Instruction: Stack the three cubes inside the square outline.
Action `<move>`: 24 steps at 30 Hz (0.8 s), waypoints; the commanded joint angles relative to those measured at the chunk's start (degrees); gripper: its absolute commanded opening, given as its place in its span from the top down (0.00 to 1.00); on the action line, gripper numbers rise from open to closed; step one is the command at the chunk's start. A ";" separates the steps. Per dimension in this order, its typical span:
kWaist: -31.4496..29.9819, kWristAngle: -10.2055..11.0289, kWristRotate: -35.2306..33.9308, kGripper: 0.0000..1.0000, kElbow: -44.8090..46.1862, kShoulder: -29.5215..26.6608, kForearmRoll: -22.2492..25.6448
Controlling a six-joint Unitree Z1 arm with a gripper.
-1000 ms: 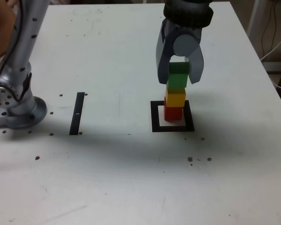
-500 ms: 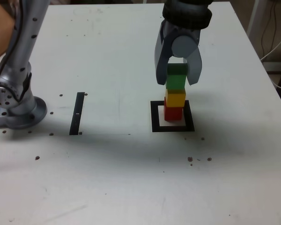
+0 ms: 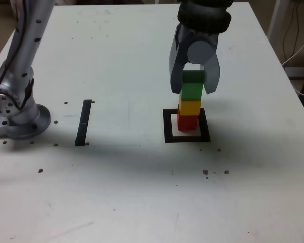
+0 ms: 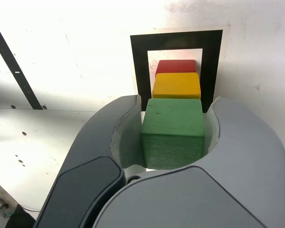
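I can open my gripper now, because the green cube's base is on the yellow cube in the exterior view and the green cube would stand there.
The red cube stands inside the square outline, with the yellow cube on top of it. The green cube is uppermost and appears to rest on the yellow one. My gripper hangs straight over the stack, shut on the green cube from both sides. In the wrist view the green cube sits between the two grey fingers of the gripper, and past it lie the yellow cube, the red cube and the black outline.
A narrow black strip lies on the white table, on the exterior view's left of the outline. The arm's grey base stands at the table's left edge. Small dark specks dot the near half.
The gripper and the green cube have barely shifted, sinking a touch toward the yellow cube. A hand at the exterior view's left edge has gone from view.
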 commanded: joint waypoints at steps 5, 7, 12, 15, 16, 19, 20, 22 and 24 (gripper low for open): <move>0.16 -0.25 0.09 0.63 0.07 0.37 0.20; 0.16 -0.30 0.09 0.55 0.19 0.39 0.19; 0.11 -0.35 0.28 0.29 0.43 0.37 -0.46; 0.07 -0.07 0.42 0.10 0.78 0.36 -1.21; 0.07 0.04 0.43 0.06 0.92 0.38 -1.45; 0.07 0.38 0.44 0.01 1.16 0.44 -2.03; 0.07 0.45 0.44 0.00 1.17 0.45 -2.16; 0.07 0.59 0.44 0.00 1.14 0.45 -2.34; 0.07 0.69 0.44 0.00 1.19 0.44 -2.38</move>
